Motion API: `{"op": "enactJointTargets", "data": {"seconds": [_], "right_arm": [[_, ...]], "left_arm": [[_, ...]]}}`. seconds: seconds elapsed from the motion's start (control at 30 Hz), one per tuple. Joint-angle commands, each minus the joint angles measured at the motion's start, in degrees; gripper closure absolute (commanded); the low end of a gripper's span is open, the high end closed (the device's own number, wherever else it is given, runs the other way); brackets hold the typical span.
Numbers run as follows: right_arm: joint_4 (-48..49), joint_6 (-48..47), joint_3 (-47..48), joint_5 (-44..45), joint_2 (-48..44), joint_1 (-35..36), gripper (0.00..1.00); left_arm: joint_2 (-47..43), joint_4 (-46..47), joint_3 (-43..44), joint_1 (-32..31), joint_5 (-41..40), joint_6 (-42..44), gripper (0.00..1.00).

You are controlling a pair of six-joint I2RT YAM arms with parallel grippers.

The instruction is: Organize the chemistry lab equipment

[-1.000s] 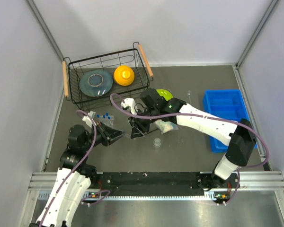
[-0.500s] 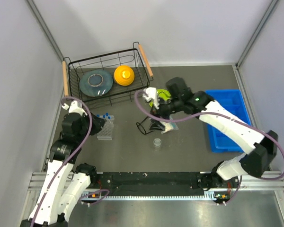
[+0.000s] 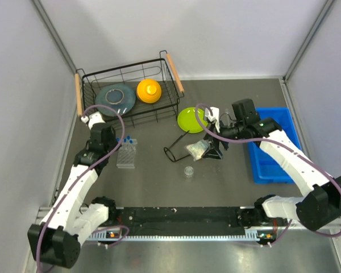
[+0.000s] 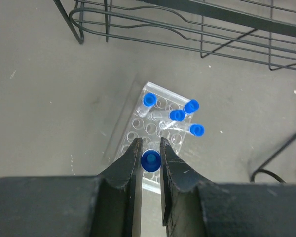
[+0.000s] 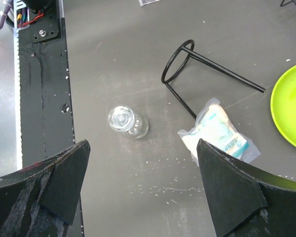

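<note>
The tube hangs above the rack (image 3: 127, 154), short of its far-end holes. I should lower it about 8 cm and move it about 2 cm outward before my left gripper releases it, or it would drop onto the rack's top.
My left gripper (image 4: 151, 148) is shut on a blue-capped test tube (image 4: 151, 161), held upright just over the near end of the clear tube rack (image 4: 138, 129). Several more blue-capped tubes (image 4: 176, 115) stand or lean in the rack's far end. From above, the left gripper (image 3: 117, 149) sits at the rack (image 3: 127, 154). My right gripper (image 5: 142, 154) hangs open and empty above the table, with the tiny round jar (image 5: 123, 120) and the crinkly packet (image 5: 219, 131) below it. The black wire stand lies beyond them. In the top view the right gripper (image 3: 215, 149) is beside the packet (image 3: 197, 149).
A black wire basket (image 3: 169, 85) at the back left holds a grey plate (image 3: 115, 99) and an orange bowl (image 3: 149, 90). A lime-green plate (image 3: 191, 120) lies mid-table. A blue bin (image 3: 273, 142) stands on the right under the right arm. The jar (image 3: 188, 171) sits alone.
The left arm pulled back from the table's middle to the rack, still shut on its tube. The right gripper opened and swung right, uncovering the green plate and the packet.
</note>
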Motion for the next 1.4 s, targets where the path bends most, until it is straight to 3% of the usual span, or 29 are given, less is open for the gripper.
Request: {"op": "enactJointTargets", "data": {"seconds": [0.0,0.47,1.37], "right_arm": [[2.4,-3.0,-0.8,-3.9,-1.8,-0.5,0.1],[2.6,-3.7,-1.9,-5.1,-1.6,-0.9,0.1],[2.5,-3.9,-2.1,-5.3,0.2,-1.5,0.1]], "left_arm": [[5.1,6.7,-0.1,0.2,-5.7,1.8,0.92],[15.5,10.3,1.2,0.2,-7.4,1.8,0.91],[17.5,7.2,-0.2,0.2,-5.3,0.4,0.91]]}}
